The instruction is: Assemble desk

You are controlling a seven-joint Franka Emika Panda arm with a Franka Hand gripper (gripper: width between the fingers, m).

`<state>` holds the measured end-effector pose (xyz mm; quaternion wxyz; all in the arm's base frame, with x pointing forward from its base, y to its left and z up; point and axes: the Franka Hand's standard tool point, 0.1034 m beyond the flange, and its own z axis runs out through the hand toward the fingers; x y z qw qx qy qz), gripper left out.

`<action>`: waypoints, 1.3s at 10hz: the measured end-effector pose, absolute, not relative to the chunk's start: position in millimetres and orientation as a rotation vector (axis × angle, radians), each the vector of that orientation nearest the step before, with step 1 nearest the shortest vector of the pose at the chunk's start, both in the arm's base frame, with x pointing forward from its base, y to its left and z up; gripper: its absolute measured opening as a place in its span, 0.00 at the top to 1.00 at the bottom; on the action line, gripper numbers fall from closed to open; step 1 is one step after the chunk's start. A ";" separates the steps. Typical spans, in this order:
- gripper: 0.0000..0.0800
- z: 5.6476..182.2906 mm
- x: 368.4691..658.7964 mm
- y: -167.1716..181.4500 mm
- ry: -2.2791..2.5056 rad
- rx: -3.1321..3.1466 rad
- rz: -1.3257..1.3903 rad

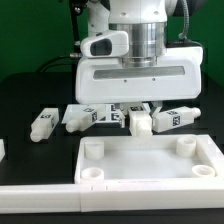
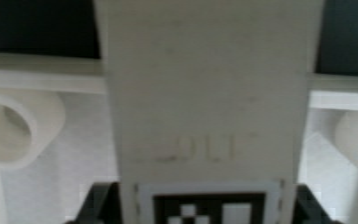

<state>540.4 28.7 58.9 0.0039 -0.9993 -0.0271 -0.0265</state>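
The desk leg [image 1: 142,123] is over the tabletop's far rim, between the corner sockets, so my gripper needs to move the desk leg about 14 cm away from the tabletop, toward the gap between the other legs, and lower it about 5 cm before opening.
My gripper [image 1: 141,112] is shut on a white desk leg [image 1: 142,123] and holds it just behind the far rim of the tabletop [image 1: 150,165]. The tabletop lies flat at the front, with round corner sockets [image 1: 92,150] facing up. Three more legs lie on the black table: one at the exterior view's left [image 1: 42,123], one left of the gripper [image 1: 85,117], one at its right [image 1: 175,117]. In the wrist view the held leg [image 2: 208,90] fills the middle, its tag between my black fingers [image 2: 108,202]. A socket [image 2: 7,125] shows on either side of it.
A long white rail [image 1: 40,190] runs along the front, in front of the tabletop. A small white piece [image 1: 2,150] sits at the exterior view's left edge. The arm's bulky white body [image 1: 140,70] hangs over the row of legs.
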 end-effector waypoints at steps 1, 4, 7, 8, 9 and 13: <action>0.65 58.9 540.4 28.7 -0.084 -3.131 -0.083; 0.65 61.2 509.1 27.7 0.051 -3.111 -0.053; 0.64 58.1 445.1 35.0 0.190 -3.091 0.006; 0.64 58.5 451.1 33.9 0.187 -3.091 0.001; 0.64 58.1 451.7 34.0 0.187 -3.091 0.001; 0.64 27.4 408.7 14.5 0.318 -3.113 -0.048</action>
